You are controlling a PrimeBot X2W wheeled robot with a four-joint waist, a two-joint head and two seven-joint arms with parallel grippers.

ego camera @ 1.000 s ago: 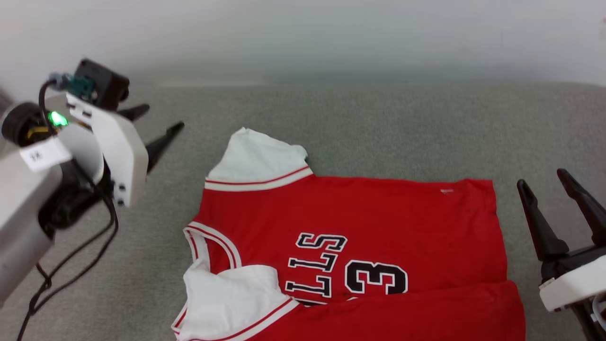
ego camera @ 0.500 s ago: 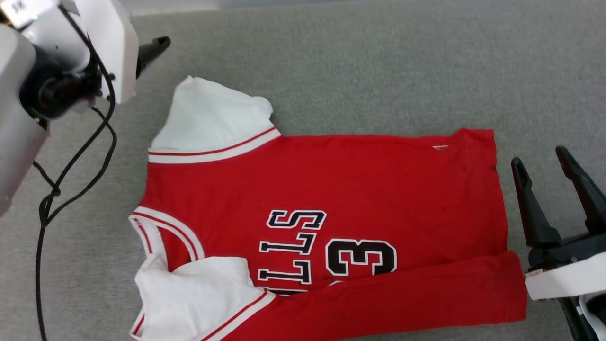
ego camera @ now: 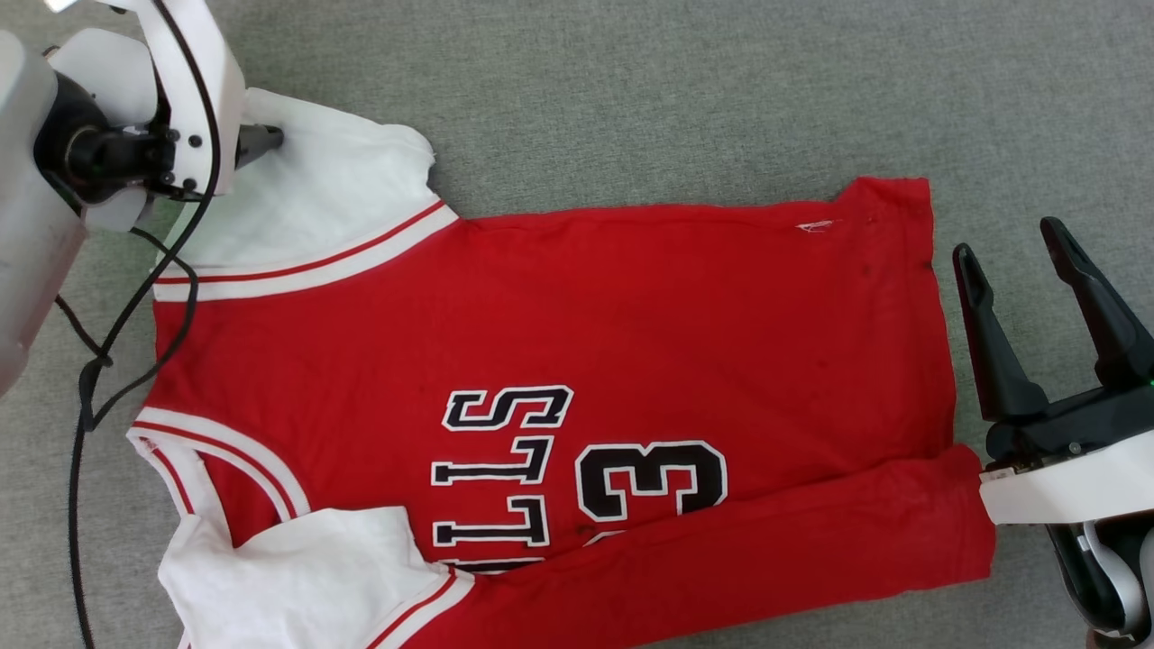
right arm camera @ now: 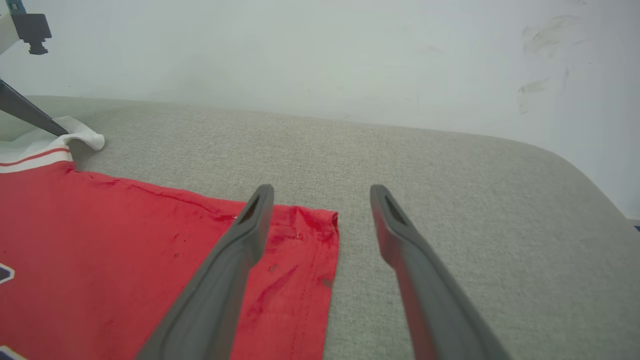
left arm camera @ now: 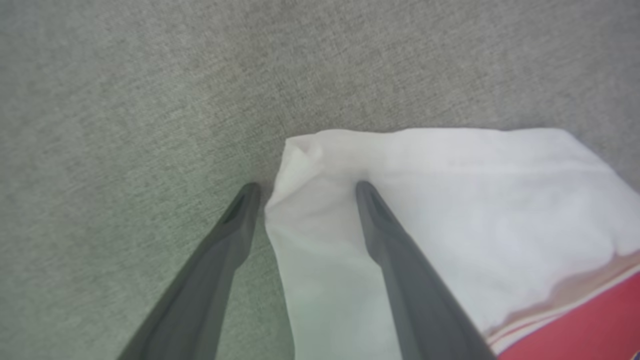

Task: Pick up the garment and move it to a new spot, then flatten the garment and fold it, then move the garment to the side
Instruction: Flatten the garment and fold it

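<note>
The red body [ego camera: 671, 346] lies flat. My left gripper next needs to grab the small fold standing up at the tip of the far white sleeve.
The garment [ego camera: 559, 324], a red jersey with white sleeves, lies flat on the grey padded surface [ego camera: 685, 90], collar to the left and hem to the right. Its near long edge is folded over the lettering and the "3". My left gripper [left arm camera: 306, 186] is open over the far white sleeve [ego camera: 315, 198]. One finger is above the cloth, the other above the grey surface, and the sleeve's edge lies between them. One fingertip [ego camera: 263, 138] shows in the head view. My right gripper [ego camera: 1012, 248] stands open just right of the hem, both its jaws over the grey surface [right arm camera: 320, 220].
A black cable [ego camera: 90, 379] hangs from the left arm beside the collar. A pale wall [right arm camera: 320, 50] rises behind the surface, whose rounded edge [right arm camera: 595, 195] falls away at the right. The left arm's finger [right arm camera: 30, 115] shows at the far sleeve.
The head camera has tilted down, so the whole picture has shifted. My left gripper has come from beside the far sleeve onto its edge. The right gripper stays open by the hem.
</note>
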